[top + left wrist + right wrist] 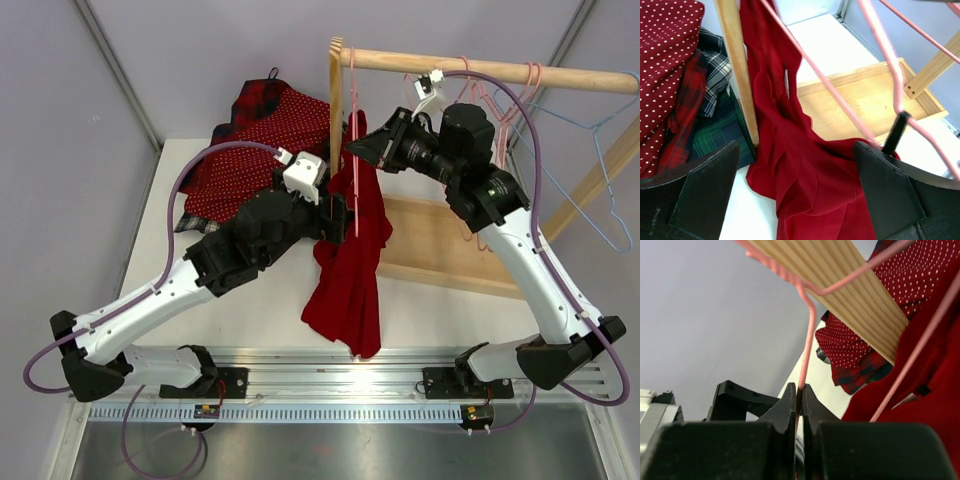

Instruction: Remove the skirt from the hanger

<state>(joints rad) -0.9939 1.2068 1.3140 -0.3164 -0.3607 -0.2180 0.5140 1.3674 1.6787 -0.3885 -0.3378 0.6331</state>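
My left gripper will next grab the red skirt (345, 280) by its bunched cloth beside the pink hanger's wires, so that the hanger is left free to remove.
A red skirt (345, 280) hangs from a pink wire hanger (352, 90) at the left end of the wooden rod (480, 70), and its lower part drapes onto the table. My left gripper (335, 218) is open, with one finger on each side of the hanging skirt (805, 170); its fingers (705, 192) do not pinch the cloth. The hanger's wires (830, 89) cross that view. My right gripper (357, 148) is shut on the hanger's wire (807, 340) just below the rod. The skirt (935, 390) shows at the right of that view.
A pile of clothes (260, 140), red polka-dot and plaid, lies at the back left behind the rack's wooden upright (336, 100). The rack's wooden base (440, 245) lies on the table at right. Pink and blue empty hangers (600, 170) hang further right on the rod.
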